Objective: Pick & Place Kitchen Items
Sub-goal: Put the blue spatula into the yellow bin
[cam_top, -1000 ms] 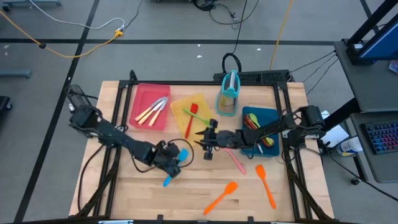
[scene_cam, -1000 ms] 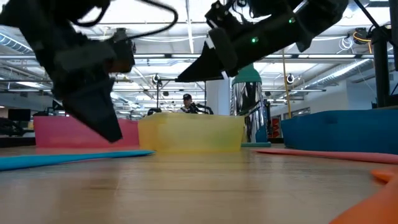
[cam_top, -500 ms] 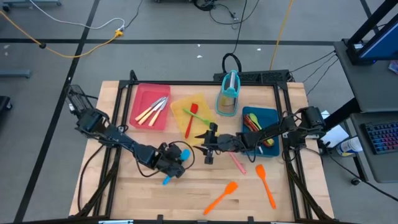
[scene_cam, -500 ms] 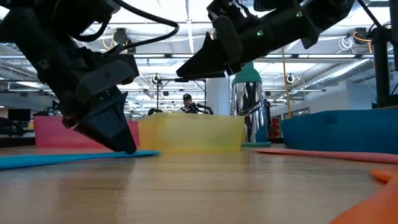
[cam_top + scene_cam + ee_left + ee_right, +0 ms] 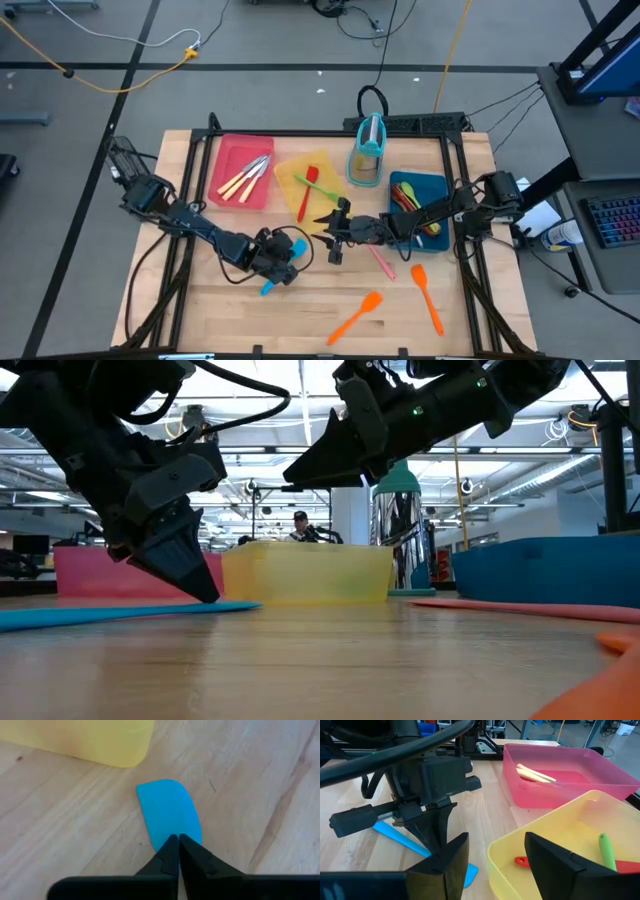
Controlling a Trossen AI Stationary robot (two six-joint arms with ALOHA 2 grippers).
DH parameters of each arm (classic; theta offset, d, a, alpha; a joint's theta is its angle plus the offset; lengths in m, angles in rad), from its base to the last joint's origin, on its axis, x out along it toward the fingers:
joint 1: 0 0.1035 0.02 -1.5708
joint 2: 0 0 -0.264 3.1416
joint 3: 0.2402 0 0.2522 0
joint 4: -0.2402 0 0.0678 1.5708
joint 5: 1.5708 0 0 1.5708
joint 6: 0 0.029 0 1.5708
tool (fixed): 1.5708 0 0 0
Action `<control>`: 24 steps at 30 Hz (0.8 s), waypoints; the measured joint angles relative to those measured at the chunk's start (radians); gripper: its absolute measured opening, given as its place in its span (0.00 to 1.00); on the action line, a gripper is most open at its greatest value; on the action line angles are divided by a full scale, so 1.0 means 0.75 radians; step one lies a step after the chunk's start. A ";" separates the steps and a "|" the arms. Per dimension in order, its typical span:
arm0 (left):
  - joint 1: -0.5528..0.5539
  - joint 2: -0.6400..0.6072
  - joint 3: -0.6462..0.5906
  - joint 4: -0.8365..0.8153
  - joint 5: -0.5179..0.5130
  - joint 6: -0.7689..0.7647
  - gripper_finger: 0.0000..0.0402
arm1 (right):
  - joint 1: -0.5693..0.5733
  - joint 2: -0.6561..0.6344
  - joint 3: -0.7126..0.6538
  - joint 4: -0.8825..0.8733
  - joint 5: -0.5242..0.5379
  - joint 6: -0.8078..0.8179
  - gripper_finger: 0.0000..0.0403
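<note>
My left gripper's fingers are shut above the blue spatula, so it next reopens and lowers them, then closes on the base of its blade (image 5: pixel 176 831).
A blue spatula (image 5: pixel 268 289) lies flat on the wooden table, its blade (image 5: pixel 167 810) toward the yellow tray (image 5: pixel 288 170). My left gripper (image 5: pixel 178 840) stands on it from above and is shut. My right gripper (image 5: pixel 335 238) hovers open above the table by the yellow tray's near edge, holding nothing, a short way to the right of the left gripper. A pink spatula (image 5: pixel 381 262) and two orange spatulas (image 5: pixel 357 315) (image 5: pixel 428 295) lie loose on the table's near right part. My left gripper comes down from above with its fingertips (image 5: pixel 205 596) closed at the base of the blue spatula's blade (image 5: pixel 172 832), where the handle begins. The fingers stand across the spatula. The gripper hides the handle beneath it. The spatula lies flat on the table.
A pink tray (image 5: pixel 232 150) at the far left holds cream-handled knives. The yellow tray holds a red and a green utensil. A blue tray (image 5: pixel 437 185) at the right holds several utensils. A teal upright holder (image 5: pixel 367 150) stands at the far middle.
My left gripper has come down from above the table onto the blue spatula and has kept still there for the last half second. My right gripper has shifted slightly toward the table's near edge. The spatula has stayed flat on the table.
</note>
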 joint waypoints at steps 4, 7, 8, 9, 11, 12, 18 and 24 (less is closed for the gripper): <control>0.001 0.002 -0.001 0.029 -0.001 0.006 0.02 | 0.001 0.000 0.000 0.000 -0.001 0.000 0.45; 0.001 0.002 -0.002 0.028 0.007 0.009 0.01 | 0.001 0.000 0.001 -0.001 -0.001 0.000 0.46; 0.001 0.002 -0.002 0.026 0.010 0.025 0.01 | 0.001 0.000 0.001 -0.001 -0.001 0.000 0.46; 0.001 0.000 -0.002 0.024 0.011 0.048 0.01 | 0.001 0.000 0.001 -0.001 -0.001 0.000 0.46; 0.001 0.000 -0.002 0.030 0.011 0.106 0.02 | 0.001 -0.001 0.001 -0.001 -0.001 -0.002 0.45; 0.001 0.000 -0.002 0.037 0.008 0.135 0.04 | 0.001 -0.001 0.001 -0.001 -0.001 -0.002 0.45; 0.004 0.005 -0.004 0.108 -0.062 0.258 0.24 | 0.001 -0.001 0.001 -0.001 -0.001 -0.004 0.44; 0.004 0.009 -0.005 0.073 -0.156 0.236 0.39 | 0.001 -0.001 0.001 -0.001 -0.001 -0.004 0.44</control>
